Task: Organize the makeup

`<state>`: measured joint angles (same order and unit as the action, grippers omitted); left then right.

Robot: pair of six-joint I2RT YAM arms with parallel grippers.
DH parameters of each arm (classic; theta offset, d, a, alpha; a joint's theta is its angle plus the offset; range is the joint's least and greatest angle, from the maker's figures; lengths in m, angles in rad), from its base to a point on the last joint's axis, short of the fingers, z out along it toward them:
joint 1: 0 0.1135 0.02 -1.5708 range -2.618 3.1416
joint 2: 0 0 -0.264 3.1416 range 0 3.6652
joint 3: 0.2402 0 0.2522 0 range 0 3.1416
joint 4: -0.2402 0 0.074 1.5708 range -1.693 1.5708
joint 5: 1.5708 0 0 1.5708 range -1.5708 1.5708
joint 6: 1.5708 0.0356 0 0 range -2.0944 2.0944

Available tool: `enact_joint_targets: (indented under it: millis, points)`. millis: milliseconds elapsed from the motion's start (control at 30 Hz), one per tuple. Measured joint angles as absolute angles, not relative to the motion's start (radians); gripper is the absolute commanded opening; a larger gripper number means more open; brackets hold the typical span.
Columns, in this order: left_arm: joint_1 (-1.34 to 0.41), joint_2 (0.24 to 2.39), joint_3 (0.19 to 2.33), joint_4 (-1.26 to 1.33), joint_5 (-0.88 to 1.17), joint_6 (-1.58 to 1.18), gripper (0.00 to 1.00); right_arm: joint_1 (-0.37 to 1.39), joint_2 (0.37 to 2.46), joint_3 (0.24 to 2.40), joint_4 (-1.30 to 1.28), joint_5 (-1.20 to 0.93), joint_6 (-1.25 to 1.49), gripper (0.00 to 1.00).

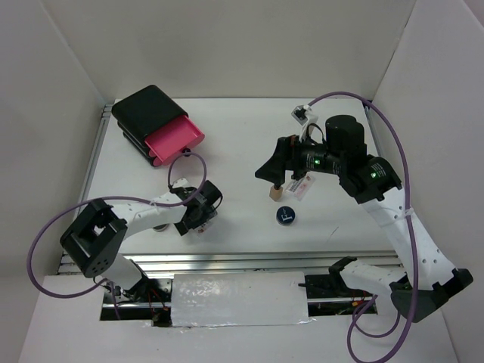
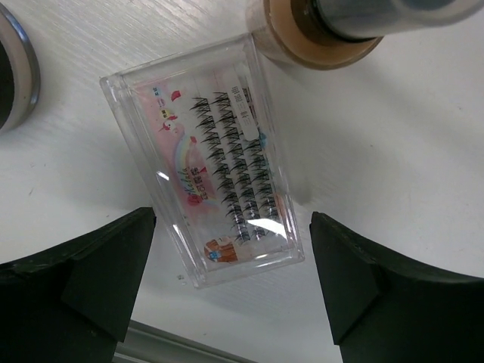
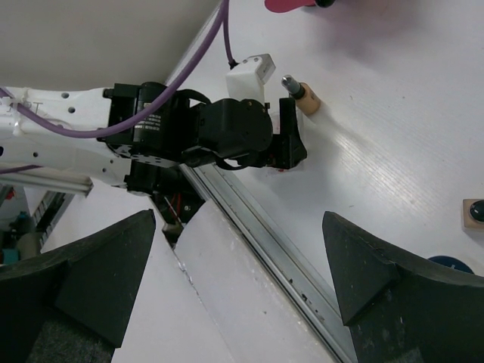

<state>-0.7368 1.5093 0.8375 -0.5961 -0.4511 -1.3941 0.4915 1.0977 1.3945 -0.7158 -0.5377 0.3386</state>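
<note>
The robot's left gripper needs to close on the packet now, because both of its fingers reach down along the packet's long sides, close to the white tabletop.
In the left wrist view a clear packet [image 2: 208, 162] with red print and rows of lashes lies flat on the white table. My left gripper [image 2: 231, 280] is open and empty, its fingers [image 2: 83, 265] on either side of the packet's near end, apart from it. A tan bottle [image 2: 321, 34] lies past the packet and a round black compact [image 2: 11, 72] is at the left edge. My right gripper [image 1: 266, 175] is open and empty above a second tan bottle [image 1: 274, 193]. A second packet [image 1: 302, 186] and a blue-rimmed compact [image 1: 285, 216] lie beside it.
A black box [image 1: 147, 110] with an open pink drawer [image 1: 175, 138] stands at the back left. A metal rail [image 1: 227, 261] runs along the table's front edge, close in front of my left gripper [image 1: 199, 218]. White walls enclose the table.
</note>
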Motion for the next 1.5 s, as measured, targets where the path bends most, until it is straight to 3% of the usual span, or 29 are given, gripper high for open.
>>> enact_joint_targets:
  millis: [100, 267, 367, 400, 833, 1033, 1167, 1500]
  points:
    - [-0.737, 1.536, 0.831, -0.583, -0.452, -1.393, 0.85, 0.493, 1.098, 1.395, -0.716, -0.538, 0.339, 1.00]
    - [-0.737, 1.542, 0.832, -0.583, -0.459, -1.390, 0.82, 0.497, 1.102, 1.395, -0.717, -0.535, 0.338, 1.00]
    - [-0.737, 1.539, 0.832, -0.584, -0.455, -1.390, 0.64, 0.498, 1.102, 1.400, -0.719, -0.534, 0.338, 1.00]
    - [-0.737, 1.537, 0.832, -0.584, -0.451, -1.390, 0.54, 0.498, 1.102, 1.402, -0.719, -0.534, 0.338, 1.00]
    - [-0.790, 1.262, 0.921, -0.825, -0.418, -1.448, 0.22, 0.498, 1.104, 1.418, -0.720, -0.511, 0.338, 1.00]
    - [-0.796, 1.219, 1.174, -0.943, -0.503, -1.372, 0.17, 0.499, 1.116, 1.444, -0.718, -0.508, 0.337, 1.00]
    - [-0.778, 1.246, 1.363, -0.926, -0.597, -1.161, 0.14, 0.500, 1.126, 1.456, -0.719, -0.497, 0.335, 1.00]
    - [-0.434, 1.548, 1.618, -0.656, -0.503, -0.435, 0.14, 0.500, 1.134, 1.467, -0.718, -0.493, 0.335, 1.00]
